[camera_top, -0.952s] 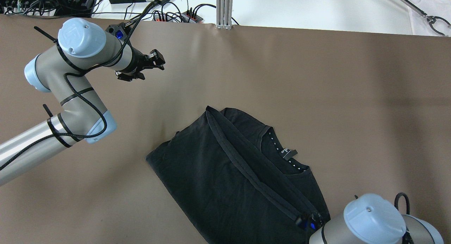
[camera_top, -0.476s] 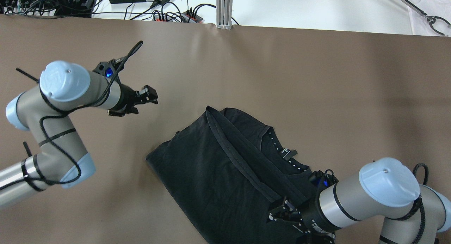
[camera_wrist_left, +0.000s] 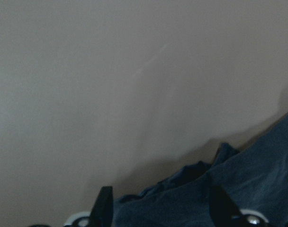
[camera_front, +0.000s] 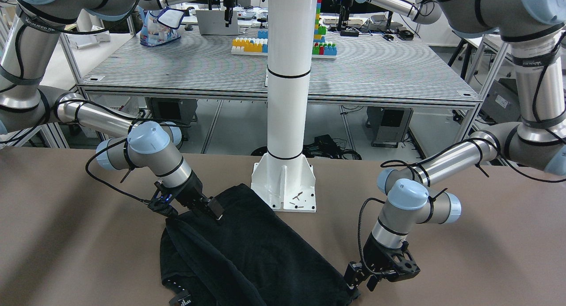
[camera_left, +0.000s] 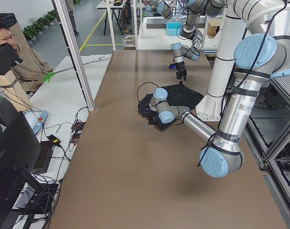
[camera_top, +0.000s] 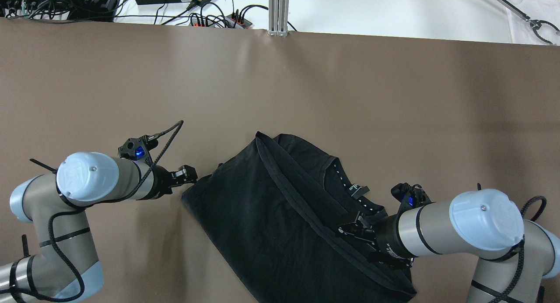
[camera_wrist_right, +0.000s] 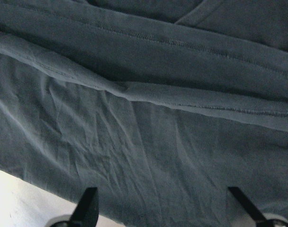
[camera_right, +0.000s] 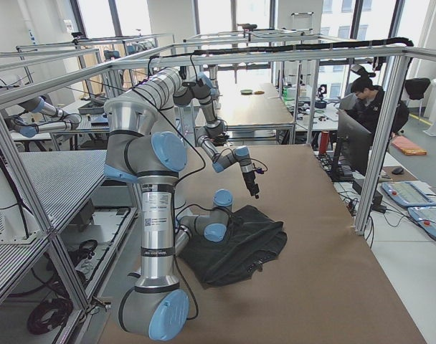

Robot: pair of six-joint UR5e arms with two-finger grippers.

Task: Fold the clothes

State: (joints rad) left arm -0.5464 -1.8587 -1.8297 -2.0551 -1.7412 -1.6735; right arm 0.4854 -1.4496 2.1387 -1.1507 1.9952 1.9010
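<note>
The shirt's rumpled edge (camera_wrist_left: 177, 182) stands up in small folds and the rest lies flat, so my left gripper should pinch it there next.
The black garment (camera_top: 280, 215) lies folded on the brown table, its collar label (camera_top: 358, 190) toward the right; it also shows in the front view (camera_front: 252, 253). My left gripper (camera_top: 189, 177) is low at the garment's left corner. In the left wrist view its fingers (camera_wrist_left: 104, 208) stand apart with the fabric edge (camera_wrist_left: 191, 189) between them. My right gripper (camera_top: 350, 230) is over the garment's right part, near the hem fold. In the right wrist view its fingers (camera_wrist_right: 87, 205) are wide apart above the cloth (camera_wrist_right: 158, 142), holding nothing.
The white pillar's base (camera_front: 285, 189) stands right behind the garment on the robot's side. An aluminium post (camera_top: 278, 9) and cables with power strips (camera_top: 197, 18) lie beyond the table's far edge. The brown table cover (camera_top: 393, 97) stretches wide around the garment.
My left gripper has come from the far left of the table down to the garment's left corner. My right gripper has moved in over the garment's right part.
</note>
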